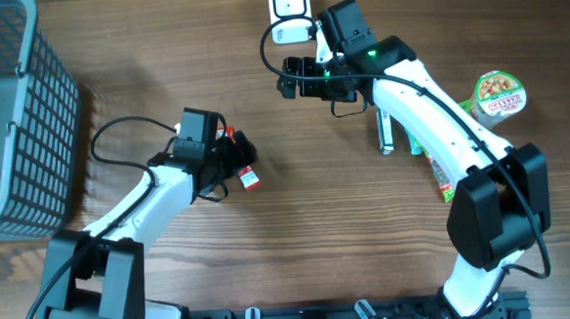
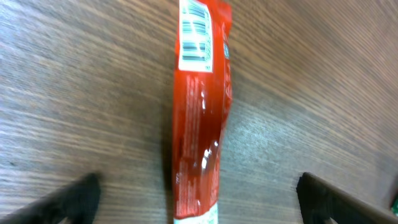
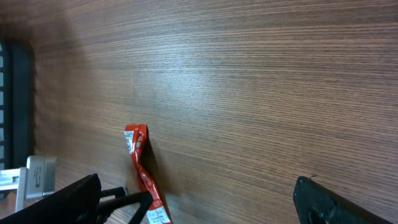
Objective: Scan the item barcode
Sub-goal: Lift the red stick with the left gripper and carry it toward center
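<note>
I should grip the packet across its red middle (image 1: 239, 157) (image 2: 199, 137) with my left gripper, so the barcode stays uncovered and the opposite end stays free to hand over for scanning.
A long red snack packet (image 2: 200, 124) lies on the wooden table, and the white barcode label (image 2: 194, 34) at its far end faces the left wrist camera. My left gripper (image 2: 199, 205) is open, with its black fingers (image 2: 68, 199) wide on either side of the packet and not touching it. In the overhead view the packet (image 1: 250, 179) sticks out just past my left gripper (image 1: 234, 162). My right gripper (image 1: 291, 78) is open and empty below the white scanner (image 1: 290, 3). The right wrist view shows the packet (image 3: 140, 165) ahead of my right gripper (image 3: 199, 208).
A grey mesh basket (image 1: 14, 115) stands at the far left. A green-rimmed noodle cup (image 1: 500, 94) and some green packets (image 1: 386, 135) lie on the right, beside the right arm.
</note>
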